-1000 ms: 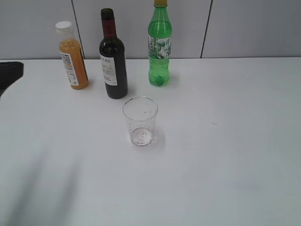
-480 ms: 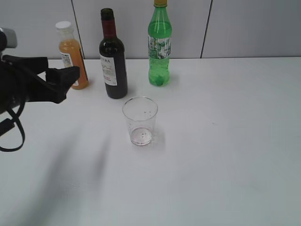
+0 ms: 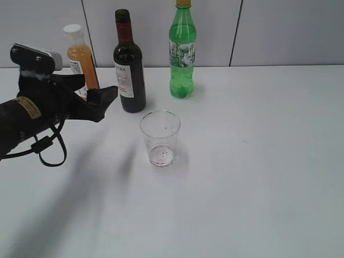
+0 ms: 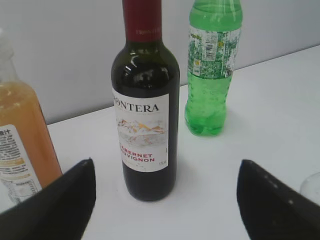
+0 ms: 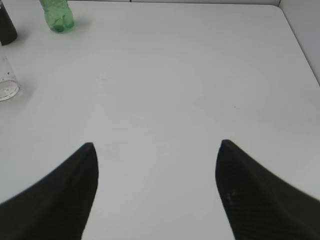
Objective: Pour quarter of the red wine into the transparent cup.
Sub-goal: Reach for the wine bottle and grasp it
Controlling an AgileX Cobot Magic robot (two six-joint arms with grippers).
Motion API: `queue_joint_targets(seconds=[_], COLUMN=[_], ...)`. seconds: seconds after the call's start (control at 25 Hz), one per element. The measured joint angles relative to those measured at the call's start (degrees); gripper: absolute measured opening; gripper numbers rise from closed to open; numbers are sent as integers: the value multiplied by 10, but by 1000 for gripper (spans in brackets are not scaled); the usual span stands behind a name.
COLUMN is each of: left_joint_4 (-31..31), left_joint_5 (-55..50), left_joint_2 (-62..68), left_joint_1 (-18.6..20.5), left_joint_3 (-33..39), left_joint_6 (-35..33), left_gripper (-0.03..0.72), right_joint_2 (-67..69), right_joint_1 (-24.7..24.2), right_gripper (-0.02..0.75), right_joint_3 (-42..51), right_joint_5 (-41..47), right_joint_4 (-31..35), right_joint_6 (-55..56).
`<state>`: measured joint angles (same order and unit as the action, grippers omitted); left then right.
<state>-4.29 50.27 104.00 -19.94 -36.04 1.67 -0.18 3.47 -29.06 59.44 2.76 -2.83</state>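
Next, my left gripper grabs the red wine bottle by its labelled body [image 3: 129, 80] to pour wine into the transparent cup [image 3: 160, 137].
The red wine bottle [image 3: 129, 75], dark glass with a maroon foil neck and a white label, stands upright at the back of the white table. The transparent cup [image 3: 160, 137] stands upright in front of it and slightly to the right, holding only a few drops. My left gripper [image 3: 97, 91] is open, just left of the bottle and apart from it. In the left wrist view the bottle [image 4: 145, 125] stands centred beyond the open jaws [image 4: 166, 162], with the cup's rim [image 4: 312, 185] at the right edge. My right gripper [image 5: 156, 143] is open and empty over bare table, with the cup [image 5: 6, 80] far to its left.
An orange juice bottle [image 3: 83, 67] with a white cap stands left of the wine, just behind my left arm. A green soda bottle [image 3: 183, 54] stands to the wine's right. The grey wall runs close behind the bottles. The white table [image 3: 258, 161] stretches to the right.
My left arm has come in from the left edge and moved right toward the wine bottle. The bottles and the cup have not moved.
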Motion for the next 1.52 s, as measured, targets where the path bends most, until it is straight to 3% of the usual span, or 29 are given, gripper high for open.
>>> queue_joint_targets(seconds=[0.68, 1.52], left_joint_4=[-1, 1], left_joint_5=[25, 12], left_joint_2=[175, 267], left_joint_1=[0, 0], left_joint_3=[-177, -289], left_joint_6=[1, 21], left_gripper=[693, 694], right_joint_2=[0, 0], right_joint_1=[0, 0], right_gripper=[585, 585], right_joint_3=[0, 0], right_joint_5=[0, 0], right_joint_4=[0, 0], right_joint_6=[0, 0])
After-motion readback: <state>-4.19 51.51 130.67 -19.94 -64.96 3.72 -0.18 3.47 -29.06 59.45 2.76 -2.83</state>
